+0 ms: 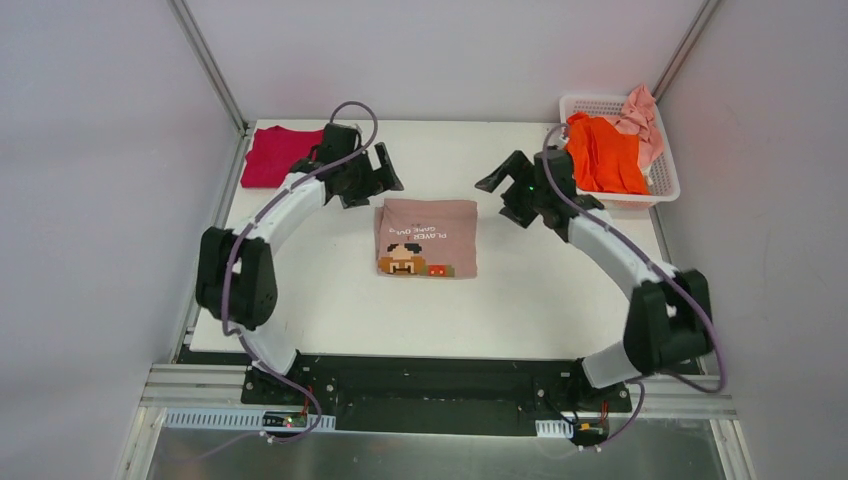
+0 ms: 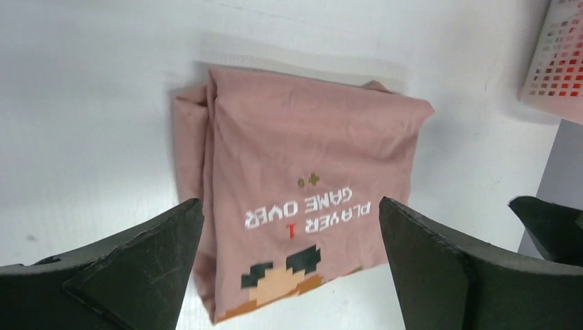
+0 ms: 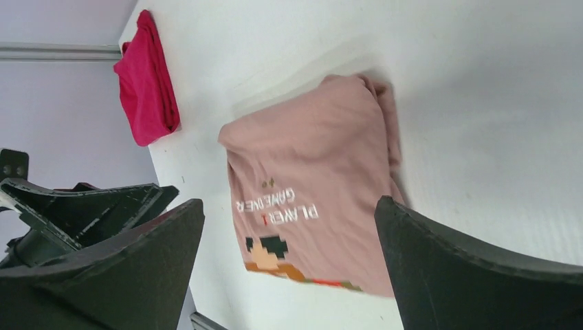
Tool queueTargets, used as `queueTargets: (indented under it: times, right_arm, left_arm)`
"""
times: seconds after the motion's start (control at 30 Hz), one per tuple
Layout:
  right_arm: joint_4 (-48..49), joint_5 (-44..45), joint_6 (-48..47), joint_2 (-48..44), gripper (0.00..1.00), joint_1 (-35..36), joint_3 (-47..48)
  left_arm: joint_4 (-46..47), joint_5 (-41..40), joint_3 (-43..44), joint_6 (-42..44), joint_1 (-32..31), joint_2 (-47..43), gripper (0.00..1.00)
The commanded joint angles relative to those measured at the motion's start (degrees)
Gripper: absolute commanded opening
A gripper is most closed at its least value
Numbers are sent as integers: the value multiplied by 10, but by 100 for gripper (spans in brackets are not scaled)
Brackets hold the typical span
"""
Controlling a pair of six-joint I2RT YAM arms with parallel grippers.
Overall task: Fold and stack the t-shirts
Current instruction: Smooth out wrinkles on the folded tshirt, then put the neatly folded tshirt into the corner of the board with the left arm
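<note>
The folded dusty-pink t-shirt should go on the crimson t-shirt (image 1: 279, 155). My left gripper will pinch the dusty-pink t-shirt's layers at its side edge beside "OVER" to stack it there.
A dusty-pink t-shirt (image 1: 427, 237) (image 2: 302, 179) (image 3: 316, 185) lies folded into a rectangle at the table's middle, printed side up with a pixel face and "PLAYER 1 GAME OVER". A crimson t-shirt (image 1: 279, 155) (image 3: 146, 82) lies folded at the far left corner. An orange t-shirt (image 1: 604, 153) and a pale pink t-shirt (image 1: 641, 120) sit crumpled in the basket. My left gripper (image 1: 378, 172) (image 2: 291, 234) hovers open above the pink shirt's far left corner, holding nothing. My right gripper (image 1: 505, 178) (image 3: 289, 234) hovers open off its far right corner, also holding nothing.
A white lattice basket (image 1: 662, 178) (image 2: 557, 55) stands at the table's far right corner. White walls close in the table (image 1: 330, 300) at the back and both sides. Both arm bases are bolted at the near edge.
</note>
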Motion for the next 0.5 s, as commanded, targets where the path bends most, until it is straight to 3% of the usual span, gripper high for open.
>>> queueTargets:
  times: [0.0,0.17,0.47]
  right_arm:
    - [-22,74,-24,-127,99,4,-126]
    - [-42,136,-22,-214,99,15,-197]
    - [-68,152,-13,-255,99,35,-232]
  left_arm:
    - [-25,-46,-82,29,3,-69,99]
    - [-24,-4,-108,32,4,-49,99]
    - [-19,26,-89,31,1,54,95]
